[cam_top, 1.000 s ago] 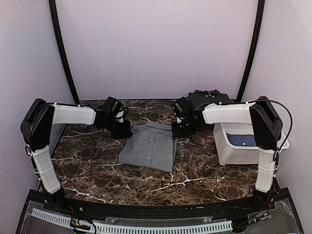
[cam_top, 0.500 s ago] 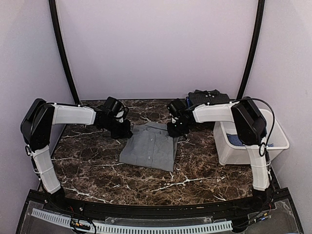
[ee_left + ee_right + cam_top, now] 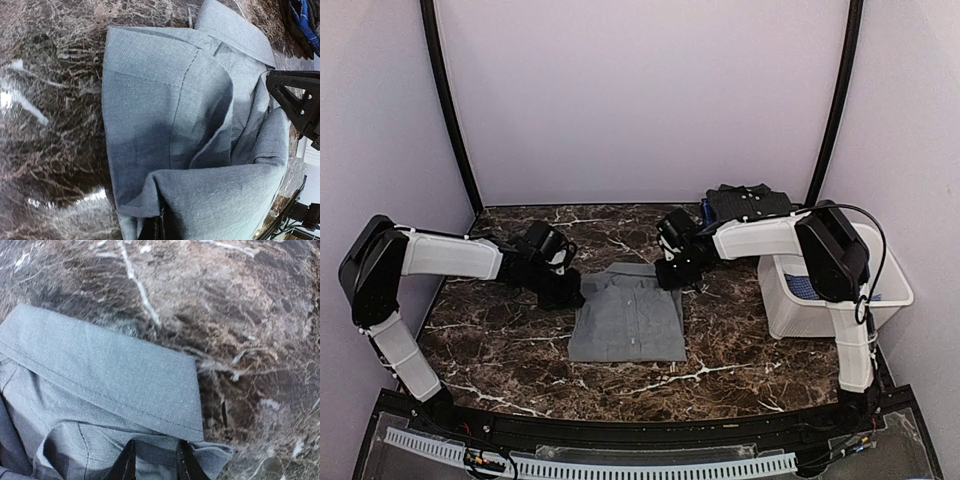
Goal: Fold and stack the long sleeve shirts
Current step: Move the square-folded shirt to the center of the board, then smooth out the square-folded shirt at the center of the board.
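Observation:
I will straighten the fold next, so my right gripper will grab the grey shirt's folded corner (image 3: 667,286) (image 3: 162,452) at the collar's end, opposite my left gripper.
A grey long sleeve shirt (image 3: 628,320) lies folded, collar away from me, mid-table. My left gripper (image 3: 565,292) is at its left shoulder, shut on a bunched fold of the grey shirt (image 3: 190,150); its fingertips (image 3: 160,227) are mostly buried in cloth. At the collar's right end sits my right gripper (image 3: 672,272). Its jaws (image 3: 155,465) stand a little apart over the grey cloth (image 3: 100,375), pinching nothing. A blue dotted shirt (image 3: 803,287) lies inside the white tub.
The white plastic tub (image 3: 840,312) stands at the right edge beside the right arm. A dark folded pile (image 3: 748,203) sits at the back right. Black frame posts rise at both back corners. Marble tabletop (image 3: 500,340) shows around the shirt.
The grey shirt has slid toward the near edge and squared up. The left arm moved nearer with it. The right gripper's jaws have parted at the collar.

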Tool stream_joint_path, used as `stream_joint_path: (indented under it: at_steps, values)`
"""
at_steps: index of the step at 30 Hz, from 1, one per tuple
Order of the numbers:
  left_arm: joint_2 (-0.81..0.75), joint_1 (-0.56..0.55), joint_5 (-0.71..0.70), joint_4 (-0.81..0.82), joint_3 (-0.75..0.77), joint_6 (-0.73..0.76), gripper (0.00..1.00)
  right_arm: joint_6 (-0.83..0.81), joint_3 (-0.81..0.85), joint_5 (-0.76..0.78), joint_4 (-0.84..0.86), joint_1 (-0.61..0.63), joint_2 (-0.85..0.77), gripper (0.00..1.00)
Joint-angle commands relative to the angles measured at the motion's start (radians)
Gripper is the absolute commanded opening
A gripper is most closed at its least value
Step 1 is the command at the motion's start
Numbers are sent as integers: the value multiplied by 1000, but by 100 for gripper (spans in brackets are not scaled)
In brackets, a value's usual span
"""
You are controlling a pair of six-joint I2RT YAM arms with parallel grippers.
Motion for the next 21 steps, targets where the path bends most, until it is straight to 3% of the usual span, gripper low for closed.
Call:
stream_joint_path:
  at_steps: [1, 6, 13, 21]
  values:
    - [-123, -16, -34, -7, -50, -52, 0, -2, -43, -14, -39, 13, -91, 26]
    - [-148, -19, -56, -23, -46, -55, 0, 2, -23, -3, -61, 16, -193, 29]
    - [-139, -19, -57, -25, -26, -50, 0, 49, -141, -19, -39, 27, -287, 31]
    - [-128, -19, -53, -26, -14, -46, 0, 97, -236, -80, 0, 56, -281, 27]
